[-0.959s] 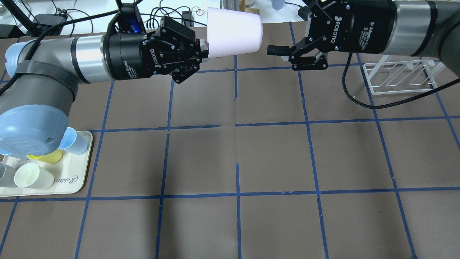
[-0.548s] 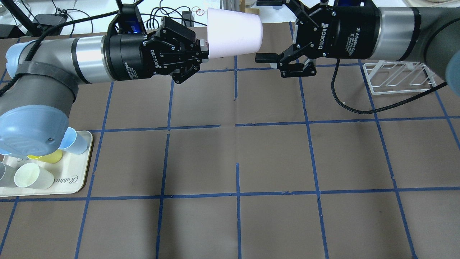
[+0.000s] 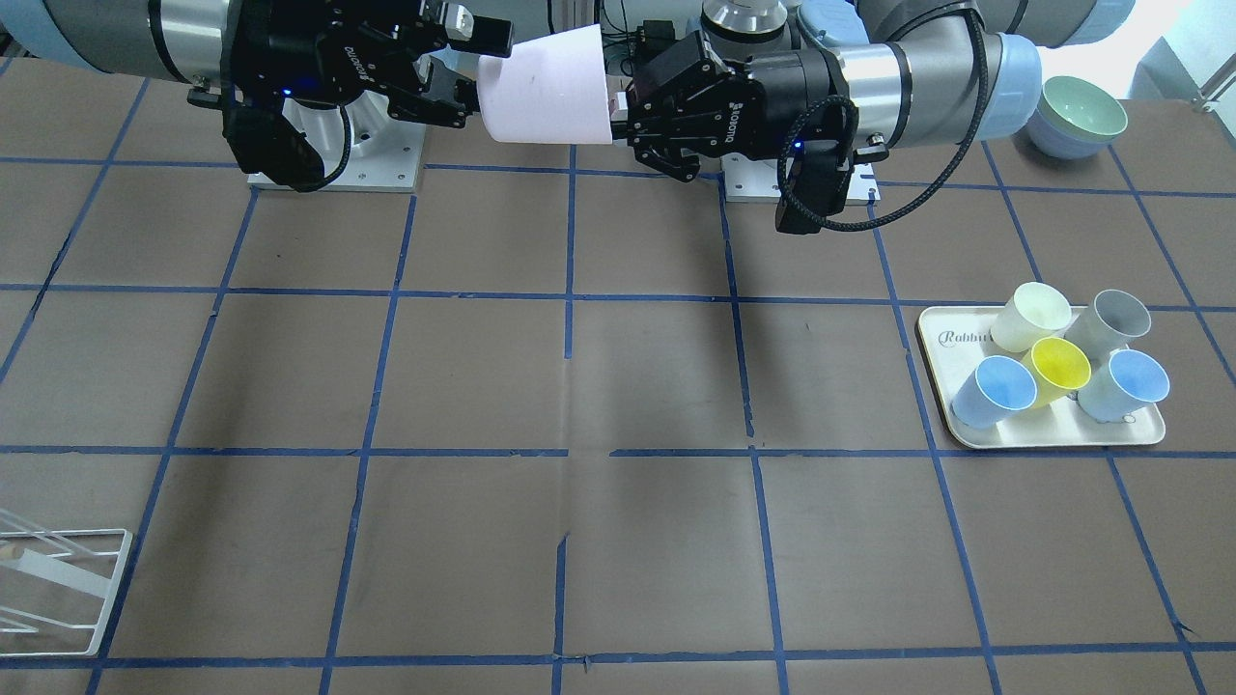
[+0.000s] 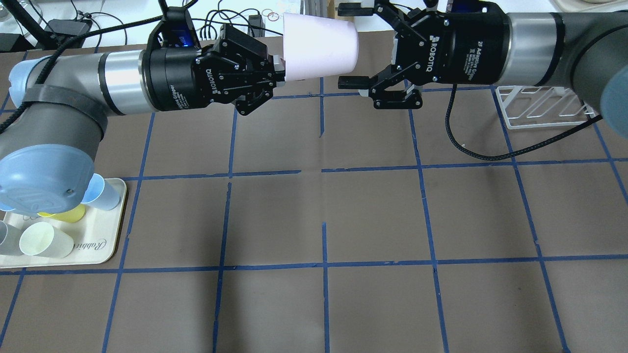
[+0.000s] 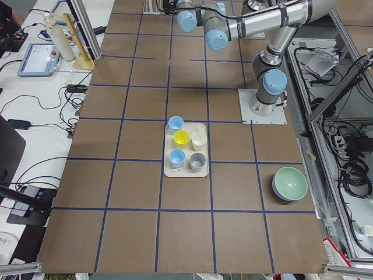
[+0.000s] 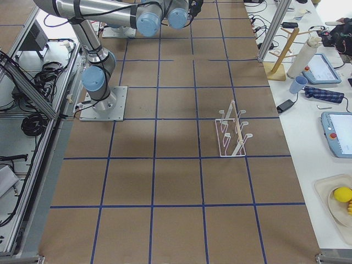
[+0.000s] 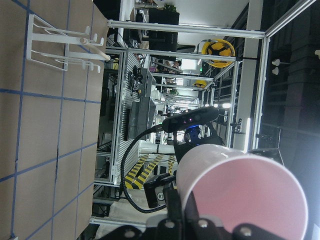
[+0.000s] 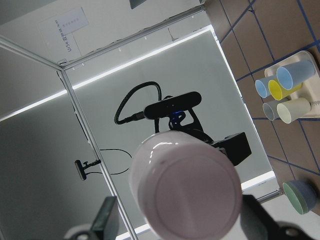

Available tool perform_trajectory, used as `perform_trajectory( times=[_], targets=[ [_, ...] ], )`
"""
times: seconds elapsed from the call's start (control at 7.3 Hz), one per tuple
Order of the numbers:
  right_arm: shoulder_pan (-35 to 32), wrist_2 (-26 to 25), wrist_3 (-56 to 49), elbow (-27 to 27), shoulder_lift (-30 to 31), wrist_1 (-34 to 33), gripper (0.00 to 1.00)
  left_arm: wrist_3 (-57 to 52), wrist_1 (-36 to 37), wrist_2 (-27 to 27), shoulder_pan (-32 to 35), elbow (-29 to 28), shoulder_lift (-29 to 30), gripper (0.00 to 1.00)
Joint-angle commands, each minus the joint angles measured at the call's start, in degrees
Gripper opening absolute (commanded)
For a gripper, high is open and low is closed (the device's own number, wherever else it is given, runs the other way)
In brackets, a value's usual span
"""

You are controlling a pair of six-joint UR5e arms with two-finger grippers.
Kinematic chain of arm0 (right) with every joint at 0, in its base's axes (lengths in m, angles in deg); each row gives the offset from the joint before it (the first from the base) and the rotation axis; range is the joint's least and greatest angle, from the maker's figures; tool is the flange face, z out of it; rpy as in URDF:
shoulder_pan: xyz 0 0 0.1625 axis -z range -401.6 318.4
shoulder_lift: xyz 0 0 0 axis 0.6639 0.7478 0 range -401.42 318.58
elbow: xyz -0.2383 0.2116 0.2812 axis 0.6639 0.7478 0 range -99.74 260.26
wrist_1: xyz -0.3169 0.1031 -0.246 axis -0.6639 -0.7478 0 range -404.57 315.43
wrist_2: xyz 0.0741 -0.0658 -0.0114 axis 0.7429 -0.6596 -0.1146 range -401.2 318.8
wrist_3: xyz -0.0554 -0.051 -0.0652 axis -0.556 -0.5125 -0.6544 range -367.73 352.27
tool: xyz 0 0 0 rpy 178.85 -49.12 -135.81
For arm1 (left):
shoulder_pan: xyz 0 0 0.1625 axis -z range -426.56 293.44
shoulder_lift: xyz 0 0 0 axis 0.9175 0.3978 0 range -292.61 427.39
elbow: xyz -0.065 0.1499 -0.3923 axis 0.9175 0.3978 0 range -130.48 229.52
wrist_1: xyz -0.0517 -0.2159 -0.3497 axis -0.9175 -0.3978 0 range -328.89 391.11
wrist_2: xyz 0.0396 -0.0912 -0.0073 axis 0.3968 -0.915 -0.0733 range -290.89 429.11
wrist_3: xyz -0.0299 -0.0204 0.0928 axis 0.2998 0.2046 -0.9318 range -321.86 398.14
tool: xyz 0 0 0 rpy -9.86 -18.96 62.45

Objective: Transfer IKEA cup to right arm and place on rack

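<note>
My right gripper is going to move the pale pink IKEA cup over to the white wire rack (image 3: 64, 591), so it should next grab the cup by its base end (image 3: 500, 95).
The pale pink IKEA cup (image 4: 319, 46) lies horizontal in the air over the table's far side, base toward the right arm. My left gripper (image 4: 279, 69) is shut on its rim end; in the front view it is at the cup's right (image 3: 618, 101). My right gripper (image 4: 349, 45) is open, one finger on each side of the cup's base end, with small gaps showing. The right wrist view shows the cup's closed base (image 8: 185, 192) close up, and the left wrist view shows its open mouth. The white wire rack (image 4: 539, 105) stands on the table under the right arm.
A cream tray (image 4: 98, 247) at the near left holds several cups, among them a pale yellow-cream one (image 3: 1025, 317) and a grey one (image 3: 1115, 323). A green bowl (image 3: 1081, 111) sits by the left arm's base. A black braided cable (image 4: 471, 147) hangs below the right wrist.
My right gripper has moved left toward the cup, and its open fingers now straddle the cup's base end. The left arm and the cup have stayed still.
</note>
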Motion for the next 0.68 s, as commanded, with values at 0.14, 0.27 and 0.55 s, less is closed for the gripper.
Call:
perform_trajectory(
  times=[0.14,0.27,0.55],
  targets=[
    [-0.2,0.0,0.3,0.2,-0.2,0.0,0.19,0.1,0.1,0.0,-0.1,0.0,0.0,0.00],
    [-0.1,-0.2,0.4,0.3,-0.3,0.0,0.09,0.1,0.0,0.1,-0.1,0.0,0.0,0.00],
    [1.0,-0.8,0.4,0.5,-0.3,-0.1,0.00,0.2,0.0,0.4,-0.1,0.0,0.0,0.96]
  ],
)
